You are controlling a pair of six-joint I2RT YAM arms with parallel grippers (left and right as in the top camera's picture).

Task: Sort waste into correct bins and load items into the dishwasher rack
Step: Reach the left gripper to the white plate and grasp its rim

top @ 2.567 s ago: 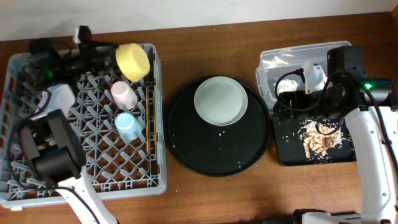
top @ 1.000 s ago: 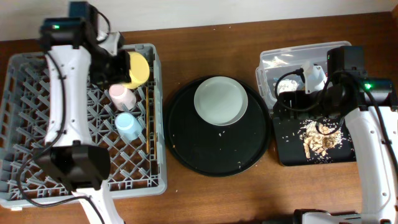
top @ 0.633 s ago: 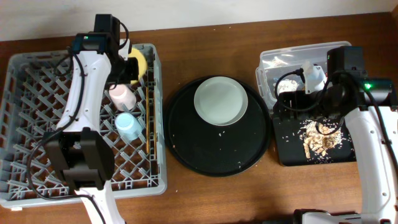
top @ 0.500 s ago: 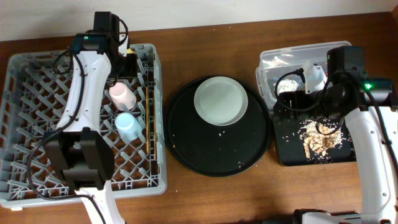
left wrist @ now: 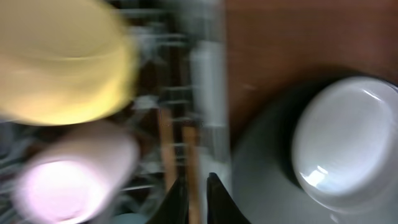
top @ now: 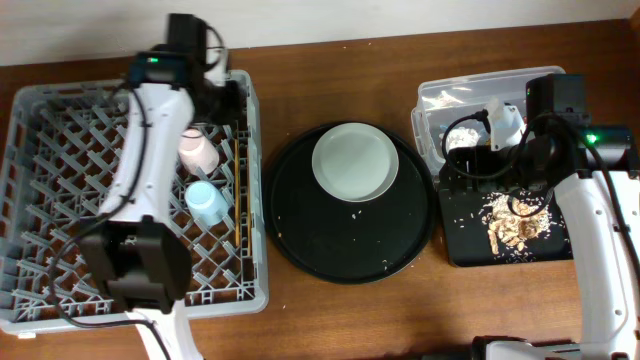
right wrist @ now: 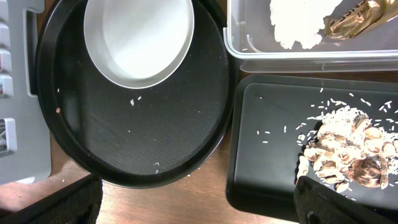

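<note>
The left gripper reaches the white plate and grabs it by its rim next. That leaves the opposite edge free to stand in the dishwasher rack.
My left gripper hovers over the back right corner of the grey dishwasher rack, its jaws a narrow gap apart and holding nothing. The left wrist view shows the yellow bowl lying in the rack, with the pink cup and chopsticks beside it. A blue cup lies nearer the front. The white plate rests on the round black tray. My right gripper stands wide open, empty, between that tray and the black bin.
The clear tub at the back right holds the white napkin and gold wrapper. Beige food scraps lie in the shallow black bin, with loose grains scattered there and on the round tray. The overhead view hides the bowl under my left wrist.
My left arm swung right along the rack's back edge over the yellow bowl. The right arm has not moved.
</note>
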